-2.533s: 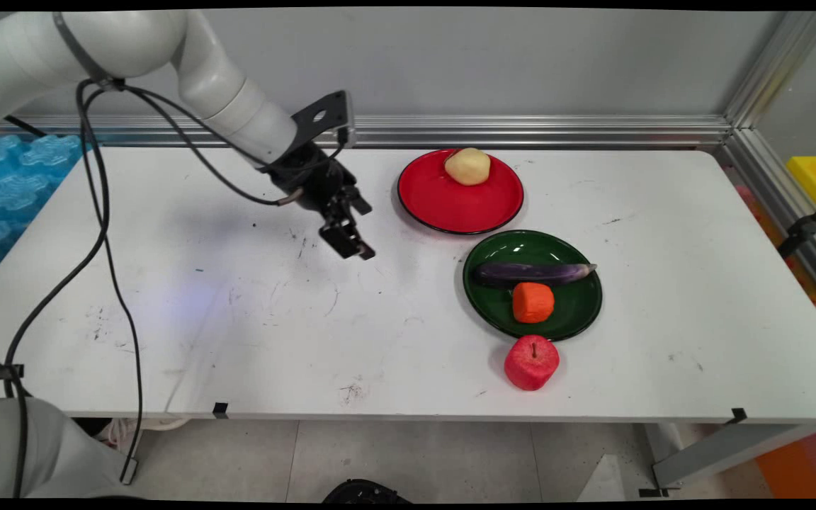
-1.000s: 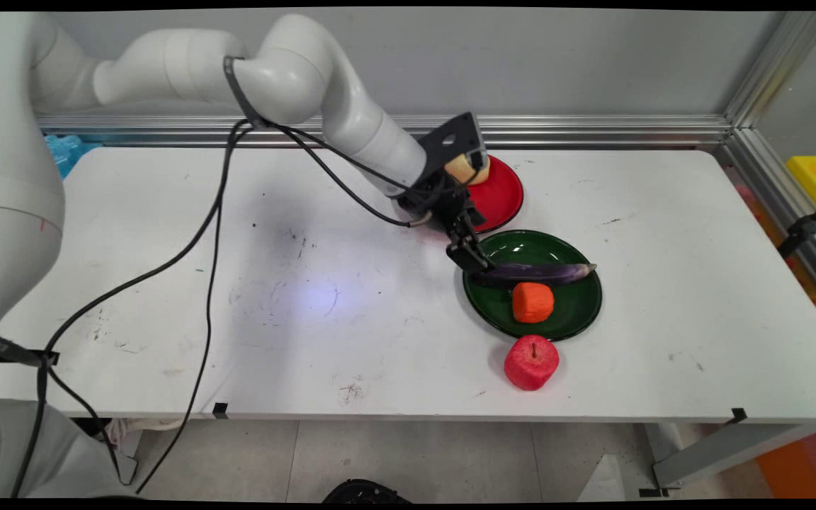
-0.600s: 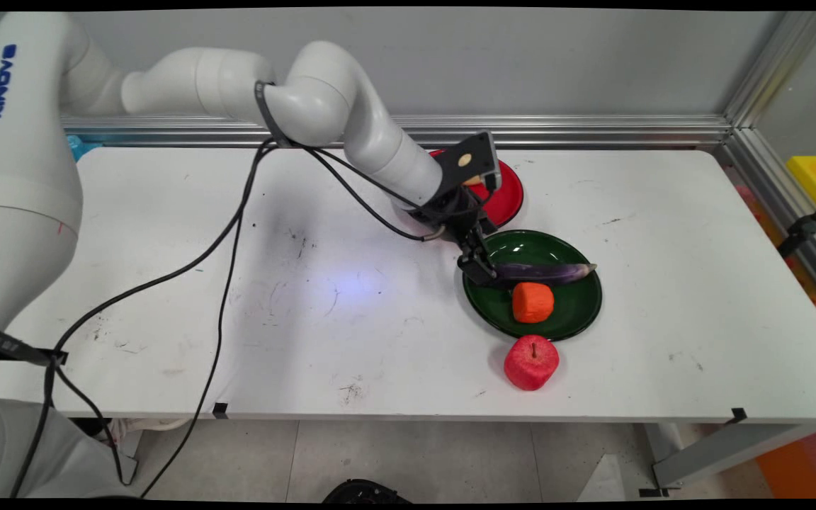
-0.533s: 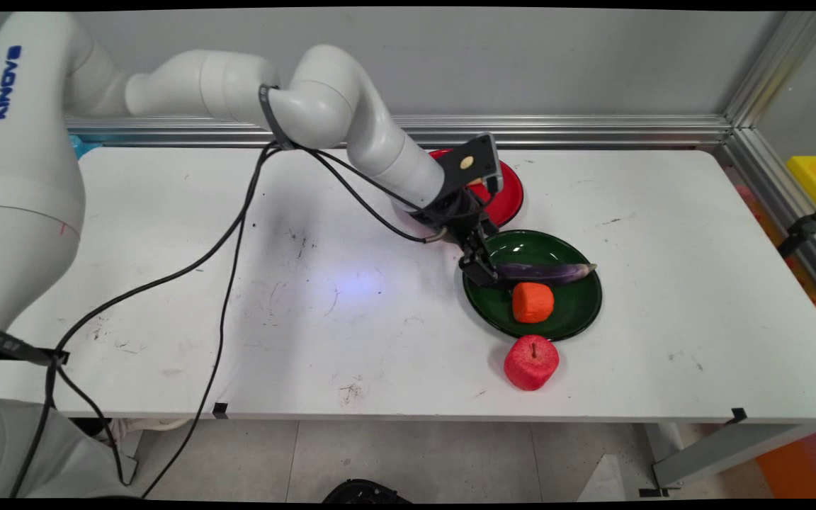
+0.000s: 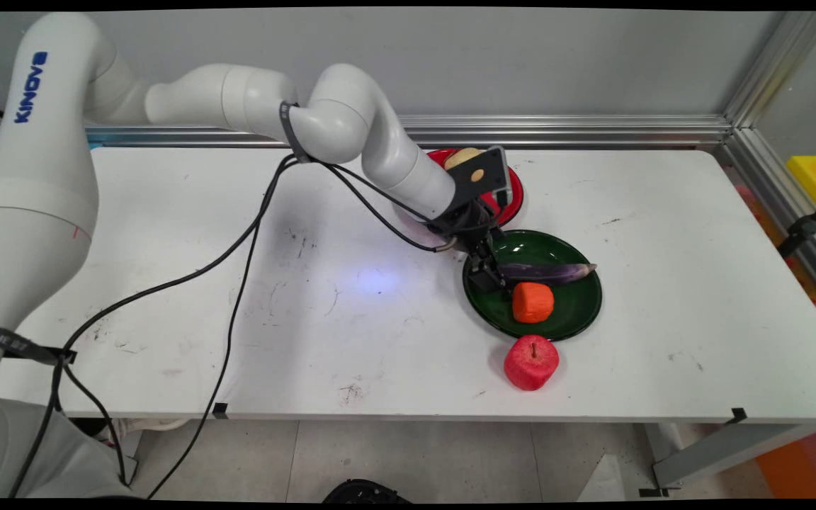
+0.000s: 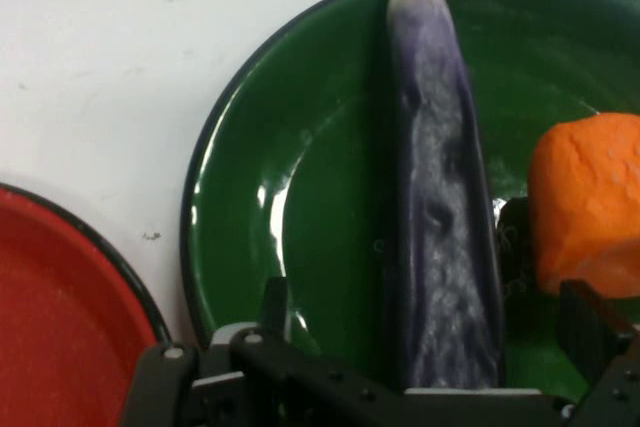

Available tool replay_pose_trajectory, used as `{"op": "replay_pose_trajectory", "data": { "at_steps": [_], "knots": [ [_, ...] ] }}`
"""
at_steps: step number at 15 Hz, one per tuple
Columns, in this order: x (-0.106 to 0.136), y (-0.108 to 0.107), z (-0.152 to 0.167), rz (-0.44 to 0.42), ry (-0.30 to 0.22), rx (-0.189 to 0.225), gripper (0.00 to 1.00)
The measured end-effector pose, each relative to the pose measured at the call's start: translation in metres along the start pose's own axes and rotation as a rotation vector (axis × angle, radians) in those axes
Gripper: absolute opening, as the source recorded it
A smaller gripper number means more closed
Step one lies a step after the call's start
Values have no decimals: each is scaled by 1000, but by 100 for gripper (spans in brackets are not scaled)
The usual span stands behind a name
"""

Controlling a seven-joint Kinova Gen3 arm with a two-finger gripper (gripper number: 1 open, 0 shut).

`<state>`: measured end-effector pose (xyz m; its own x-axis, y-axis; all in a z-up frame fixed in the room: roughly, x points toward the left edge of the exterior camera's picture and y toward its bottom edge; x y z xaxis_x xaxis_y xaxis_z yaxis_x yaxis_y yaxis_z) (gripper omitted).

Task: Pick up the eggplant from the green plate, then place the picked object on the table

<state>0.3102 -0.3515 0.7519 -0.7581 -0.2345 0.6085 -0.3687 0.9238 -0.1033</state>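
I will next grab the eggplant by its thick purple end (image 5: 511, 272), opposite the pale tip, to take it off the green plate (image 5: 571, 319).
A long purple eggplant (image 5: 546, 272) lies across the green plate (image 5: 571, 319), beside an orange carrot chunk (image 5: 533, 302). My gripper (image 5: 487, 278) is low over the eggplant's left end, at the plate's left rim. In the hand view the eggplant (image 6: 440, 207) runs up the middle between the two fingers. The gripper (image 6: 430, 319) is open, with a gap on each side of the eggplant. One finger (image 6: 588, 332) stands close to the carrot chunk (image 6: 590, 202). The green plate (image 6: 300, 197) fills most of that view.
A red plate (image 5: 511, 198) with a pale potato (image 5: 459, 156) sits just behind the green one, partly hidden by the hand; its rim (image 6: 70, 327) shows in the hand view. A red apple (image 5: 531, 363) stands on the table in front of the green plate.
The arm swung right from the table's middle to the green plate. Over the last second the gripper sank a little lower and nearer at the eggplant's left end.
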Motion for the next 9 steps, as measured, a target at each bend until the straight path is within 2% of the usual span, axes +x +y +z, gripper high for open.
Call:
{"op": "replay_pose_trajectory", "data": {
  "at_steps": [3, 4, 9],
  "knots": [
    [-1, 2, 7, 0, -2, -5, 100],
    [-2, 2, 9, -1, -3, -6, 0],
    [-4, 4, 15, -4, -7, -13, 0]
  ]
}}
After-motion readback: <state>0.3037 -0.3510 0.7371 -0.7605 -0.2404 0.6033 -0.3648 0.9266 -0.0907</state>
